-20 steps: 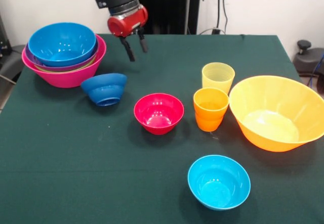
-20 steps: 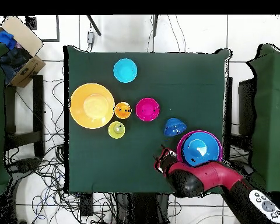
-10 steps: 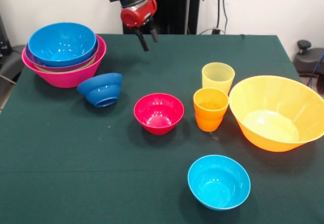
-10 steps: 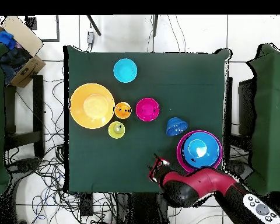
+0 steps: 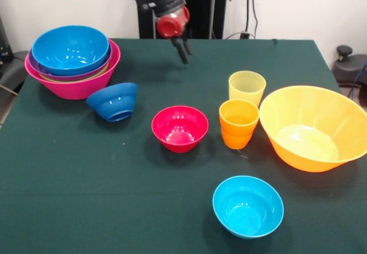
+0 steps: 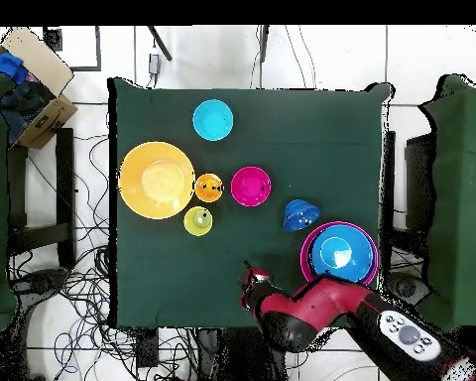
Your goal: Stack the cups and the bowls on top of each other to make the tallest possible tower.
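Observation:
My gripper next grabs the small dark blue bowl by its rim (image 5: 129, 88) to add it to the tallest tower (image 5: 71, 59).
The tower (image 5: 71, 65) stands at the far left: a pink bowl (image 5: 74, 88) with purple and green rims inside and a sky blue bowl (image 5: 70, 49) on top. A dark blue bowl (image 5: 114, 102) lies tipped beside it. A red bowl (image 5: 179, 128) sits mid-table. To its right are the orange cup (image 5: 238, 122), the yellow cup (image 5: 247, 88) and the large orange bowl (image 5: 312, 128). A cyan bowl (image 5: 248, 205) is nearest the front. My gripper (image 5: 182, 50) hangs open and empty above the far middle of the table; overhead, the gripper (image 6: 250, 274) is left of the tower (image 6: 339, 253).
A dark green cloth (image 5: 86, 185) covers the table. Overhead, a cardboard box (image 6: 29, 74) sits off the table's top left corner, and cables lie on the floor along the left side and below the table.
My arm has swung away from the tower toward the table's far middle, gripper still empty. The dark blue bowl has shifted slightly toward the tower.

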Controlling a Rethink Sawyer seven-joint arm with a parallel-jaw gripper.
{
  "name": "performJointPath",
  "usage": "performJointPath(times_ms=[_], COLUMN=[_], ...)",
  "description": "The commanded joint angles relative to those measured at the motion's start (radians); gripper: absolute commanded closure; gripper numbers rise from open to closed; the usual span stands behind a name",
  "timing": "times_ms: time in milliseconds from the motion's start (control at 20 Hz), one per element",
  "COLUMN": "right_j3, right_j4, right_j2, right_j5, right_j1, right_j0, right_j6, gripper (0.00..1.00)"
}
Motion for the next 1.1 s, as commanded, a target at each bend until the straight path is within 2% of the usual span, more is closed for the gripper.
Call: performJointPath(times_ms=[50, 250, 400, 500, 650, 850, 950, 1100], right_j3=[-0.225, -0.283, -0.317, -0.303, -0.274, -0.243, -0.243, -0.236], right_j4=[0.043, 0.144, 0.163, 0.195, 0.237, 0.280, 0.264, 0.221], right_j2=[-0.026, -0.065, -0.145, -0.155, -0.153, -0.122, -0.128, -0.119], right_j5=[0.109, 0.219, 0.313, 0.369, 0.458, 0.569, 0.626, 0.654], right_j1=[0.133, 0.088, 0.010, -0.060, -0.181, -0.295, -0.327, -0.357], right_j0=[0.154, 0.289, 0.428, 0.462, 0.488, 0.461, 0.468, 0.471], right_j6=[0.116, 0.140, 0.167, 0.127, 0.032, -0.126, -0.184, -0.216], gripper=[0.00, 0.00, 0.00, 0.00, 0.00, 0.00, 0.00, 0.00])
